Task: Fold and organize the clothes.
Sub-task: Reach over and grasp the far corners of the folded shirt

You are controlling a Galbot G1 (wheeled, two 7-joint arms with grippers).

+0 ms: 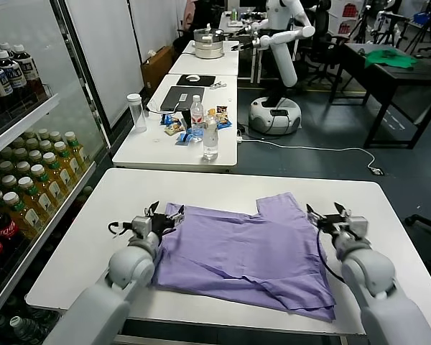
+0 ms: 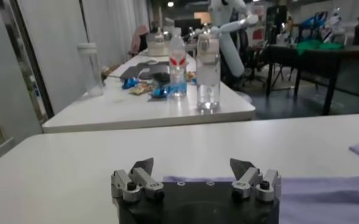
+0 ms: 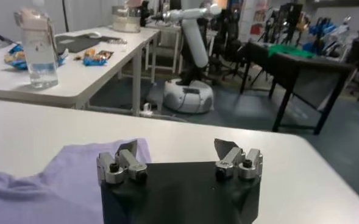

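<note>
My right gripper needs to grab the lavender T-shirt (image 1: pixel 248 248) by its protruding sleeve (image 1: pixel 276 205) next, to fold the shirt neatly.
A lavender T-shirt (image 1: pixel 248 248) lies spread and partly folded on the white table (image 1: pixel 223 183), plain side up. My left gripper (image 1: pixel 165 213) is open at the shirt's left edge, low over the table. In the left wrist view its jaws (image 2: pixel 192 165) stand wide apart with the shirt's edge (image 2: pixel 325 185) just beyond them. My right gripper (image 1: pixel 330 214) is open at the shirt's right edge. In the right wrist view the gripper (image 3: pixel 176 148) is empty, with the shirt's sleeve (image 3: pixel 69 173) beside one finger.
A second white table (image 1: pixel 179 133) behind holds water bottles (image 1: pixel 210 136), snacks and a laptop. A drinks shelf (image 1: pixel 29 180) stands at the left. Another robot (image 1: pixel 276 65) and a dark table with a green cloth (image 1: pixel 391 57) are farther back.
</note>
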